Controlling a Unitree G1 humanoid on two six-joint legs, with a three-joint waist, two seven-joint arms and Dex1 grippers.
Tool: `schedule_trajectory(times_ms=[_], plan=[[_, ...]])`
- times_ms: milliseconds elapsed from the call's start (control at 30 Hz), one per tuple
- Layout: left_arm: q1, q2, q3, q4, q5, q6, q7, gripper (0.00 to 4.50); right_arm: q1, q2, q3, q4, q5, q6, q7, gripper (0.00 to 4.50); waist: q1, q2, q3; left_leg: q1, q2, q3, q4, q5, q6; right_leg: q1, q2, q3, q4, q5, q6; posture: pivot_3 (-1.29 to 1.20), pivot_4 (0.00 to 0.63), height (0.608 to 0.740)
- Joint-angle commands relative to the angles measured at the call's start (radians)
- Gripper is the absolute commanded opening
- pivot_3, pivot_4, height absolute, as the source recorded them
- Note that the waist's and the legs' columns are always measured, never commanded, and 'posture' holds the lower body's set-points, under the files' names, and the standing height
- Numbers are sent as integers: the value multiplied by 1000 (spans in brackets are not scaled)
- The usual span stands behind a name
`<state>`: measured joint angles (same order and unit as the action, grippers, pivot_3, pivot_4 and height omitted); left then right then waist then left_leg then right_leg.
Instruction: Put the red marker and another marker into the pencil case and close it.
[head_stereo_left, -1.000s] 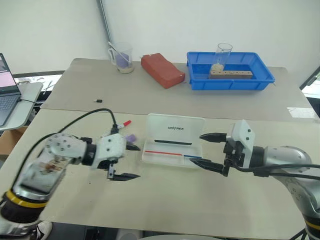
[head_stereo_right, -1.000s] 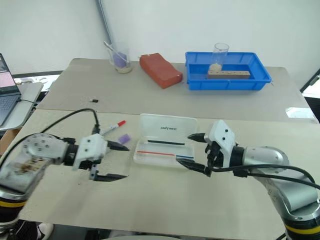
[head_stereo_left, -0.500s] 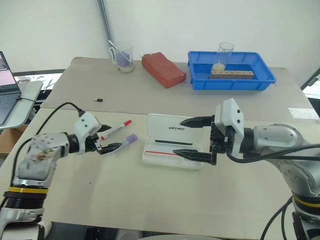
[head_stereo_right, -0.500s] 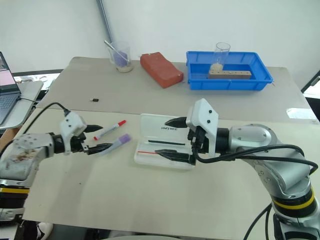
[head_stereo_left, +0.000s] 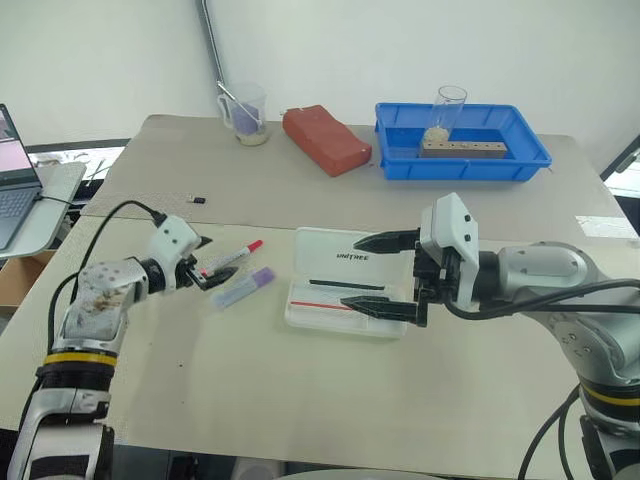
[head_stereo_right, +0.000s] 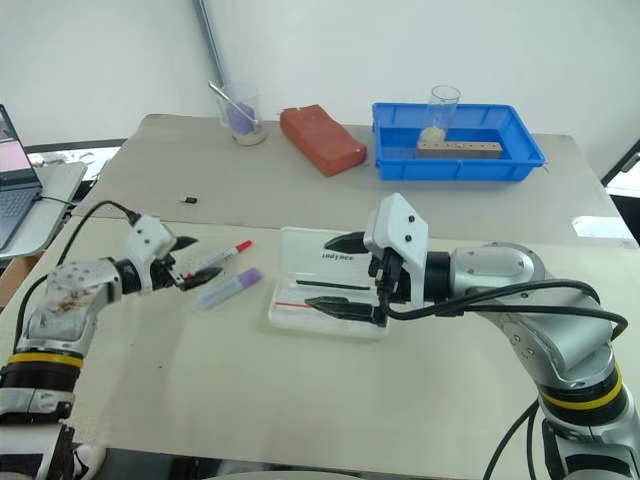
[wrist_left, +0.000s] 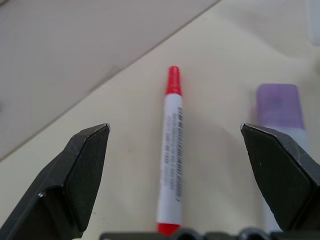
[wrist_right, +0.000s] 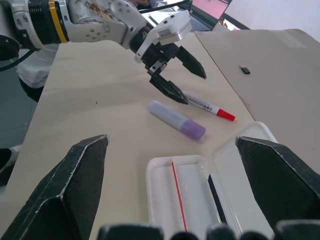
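The red marker (wrist_left: 170, 155) and the lavender marker are below my left gripper's fingers, so I need to lower my left gripper first and then close it.
The red marker (wrist_left: 170, 155) lies on the table with its red cap pointing away from my left gripper (head_stereo_left: 211, 263). That gripper is open and low, and the marker lies below its fingers (wrist_left: 82, 170). The purple-capped tube (head_stereo_left: 246, 288) lies just beside it, toward the case. The pencil case (head_stereo_left: 322, 245) stands open, with its UNITREE lid laid back and thin coloured lines in its base. My right gripper (head_stereo_left: 352, 272) hovers open over the case, pointing left, with nothing in it.
At the back stand a blue tray (head_stereo_left: 530, 152) holding a glass and a wooden block, a red block (head_stereo_left: 325, 140) and a beaker (head_stereo_left: 246, 115). A small black part (head_stereo_left: 198, 200) lies on the rear table. A laptop (head_stereo_left: 15, 190) sits far left.
My left gripper has gone forward and left, turning until its open fingers are above the red marker. My right gripper rose and shifted left over the case, then held still.
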<state>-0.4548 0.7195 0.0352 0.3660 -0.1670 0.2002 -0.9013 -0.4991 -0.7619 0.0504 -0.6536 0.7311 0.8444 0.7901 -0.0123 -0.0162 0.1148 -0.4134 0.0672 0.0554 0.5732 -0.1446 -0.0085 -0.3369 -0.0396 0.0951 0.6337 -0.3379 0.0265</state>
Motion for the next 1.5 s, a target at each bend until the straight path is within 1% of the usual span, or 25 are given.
schedule_trajectory(times_ms=[33, 167, 267, 300, 367, 433, 467, 500, 533, 567, 600, 633, 767, 833, 900, 967, 1067, 1133, 1167, 1233, 1333, 1367, 1433, 1500], plan=[[-56, -3, 4, 103, 14, -59, -18, 4472, -41, 14, -14, -5, 18, 9, -19, 4500, -2, 0, 0, 0, 0, 0, 0, 0, 0, 0, 0, 0, 0, 0, 0, 0, 150, 740], [-101, -19, -12, 197, 21, -78, -54, 4472, -49, 17, -15, -11, 23, 22, -30, 4500, -1, 0, 0, 0, 0, 0, 0, 0, 0, 0, 1, 0, 0, 0, 0, 0, 150, 740], [-111, -26, -32, 240, 18, -57, -115, 4472, -54, 19, -17, -20, 32, 34, -41, 4500, -2, 0, 0, 0, 0, 0, 0, 0, 0, 0, 1, 0, 1, 0, 0, 0, 150, 740], [-111, -27, -46, 259, 26, -55, -136, 4232, -56, 19, -18, -24, 36, 39, -46, 4500, -1, 0, 0, 0, 0, 0, 0, 0, 0, 0, 1, 0, 1, 0, 0, 0, 150, 740], [-124, -28, -69, 321, 65, -90, -129, 3596, -58, 14, -16, -29, 39, 45, -50, 4500, 0, 0, 0, 0, 0, 0, 0, 0, 0, -1, 1, 0, 2, 0, 0, 0, 150, 740], [-141, -31, -69, 362, 76, -118, -127, 2641, -58, 7, -17, -29, 38, 45, -49, 4500, 3, 0, 0, 0, 0, 0, 0, 0, 0, -1, 1, -1, 3, 0, 0, 0, 150, 740], [-149, -32, -67, 375, 78, -128, -126, 2051, -57, 3, -17, -29, 37, 44, -49, 4500, 2, 0, 0, 0, 0, 0, 0, 0, 0, -1, 1, -1, 4, 0, 0, 0, 150, 740], [-156, -32, -66, 384, 79, -136, -127, 1759, -57, 2, -19, -28, 38, 44, -49, 4500, 0, 0, 0, 0, 0, 0, 1, 0, 0, -1, 1, 0, 4, 0, 0, 0, 150, 740], [-164, -32, -62, 390, 77, -140, -128, 1196, -57, 2, -21, -26, 39, 44, -50, 4500, 0, 0, 0, 0, 0, 0, 1, 0, 0, -1, 1, 0, 5, 0, 0, 0, 150, 740], [-170, -31, -58, 393, 75, -144, -128, 805, -56, 1, -22, -25, 39, 43, -51, 4500, -1, 0, 0, 0, 0, 0, 1, 0, 0, -2, 1, 0, 6, 0, 0, 0, 150, 740], [-176, -28, -52, 394, 72, -147, -127, 282, -55, 0, -22, -24, 39, 42, -51, 4500, -1, 0, 0, 0, 0, 0, 1, 0, 0, -2, 1, 0, 6, 0, 0, 0, 150, 740], [-180, -25, -47, 393, 68, -147, -128, 136, -55, 0, -22, -23, 39, 41, -51, 4500, -1, 0, 0, 0, 0, 0, 1, 0, 0, -3, 1, 0, 7, 0, 0, 0, 150, 740], [-192, -1, -5, 326, 32, -118, -135, 151, -39, -6, -29, -19, 33, 32, -50, 4500, -1, 0, 0, -2, 0, 0, 1, 0, 0, -6, 1, 0, 8, 0, 0, 0, 150, 740], [-202, 25, 26, 202, -13, -32, -149, 151, -14, -22, -56, -20, 36, 33, -49, 4500, 1, -2, 1, -3, 0, 0, 1, 0, 0, -7, 1, 0, 8, 0, 0, 0, 150, 740], [-187, 57, 29, 33, -63, 77, -201, 151, 25, -56, -76, -26, 22, 21, -35, 4500, 3, -4, 0, -4, 1, -1, 1, 0, 0, -8, 1, -1, 9, 0, 0, 0, 150, 740], [-160, 107, 10, -154, -104, 150, -268, 151, 77, -90, -108, -34, 20, 13, -21, 4500, 3, -4, 0, -5, 0, 0, 1, 0, 0, -8, 1, 0, 9, 0, 0, 0, 150, 740], [-146, 158, -17, -371, -176, 249, -345, 151, 139, -121, -152, -47, 27, 14, -22, 4500, 0, -2, 0, -2, 0, 1, 1, 0, 0, -5, 0, 0, 8, 0, 0, 0, 150, 740], [-138, 170, -69, -477, -192, 257, -400, 151, 182, -136, -167, -53, 16, 7, -22, 4500, -1, -1, -1, -1, 0, 1, 1, 0, 0, -5, 1, 0, 8, -1, 0, 0, 150, 740], [-137, 170, -86, -499, -186, 249, -411, 151, 194, -140, -170, -55, 13, 4, -22, 4500, -1, 0, -1, -1, 0, 1, 1, 0, 0, -4, 1, 0, 7, -1, 0, 0, 150, 740], [-156, 123, -155, -515, -136, 179, -403, 151, 221, -144, -178, -56, 11, -1, -23, 4500, -2, 1, -1, 2, 0, 1, 1, 0, 0, -2, 1, 1, 7, -1, -1, 0, 150, 740], [-170, 77, -233, -488, -77, 99, -407, 151, 236, -143, -183, -58, 12, -3, -26, 4500, -1, 0, -1, 3, 0, 0, 1, 0, 0, 0, 1, 1, 7, -1, -1, 0, 150, 740], [-177, 51, -269, -446, -39, 50, -403, 151, 240, -141, -182, -59, 10, -5, -29, 4500, -1, 0, -1, 3, 0, 0, 1, 0, 0, -1, 1, 1, 7, -1, -1, 0, 150, 740], [-215, -45, -335, -326, 36, -43, -348, 151, 253, -132, -187, -70, 9, -4, -45, 4500, 5, 0, -1, 3, 0, 0, 2, 0, 0, 0, 1, 1, 6, -1, -1, 0, 150, 740], [-246, -112, -361, -239, 79, -103, -313, 151, 264, -125, -197, -80, 13, 1, -61, 4500, 8, 0, -1, 1, -1, 0, 3, 0, 0, 0, 1, 1, 5, -1, 0, 0, 150, 740]])
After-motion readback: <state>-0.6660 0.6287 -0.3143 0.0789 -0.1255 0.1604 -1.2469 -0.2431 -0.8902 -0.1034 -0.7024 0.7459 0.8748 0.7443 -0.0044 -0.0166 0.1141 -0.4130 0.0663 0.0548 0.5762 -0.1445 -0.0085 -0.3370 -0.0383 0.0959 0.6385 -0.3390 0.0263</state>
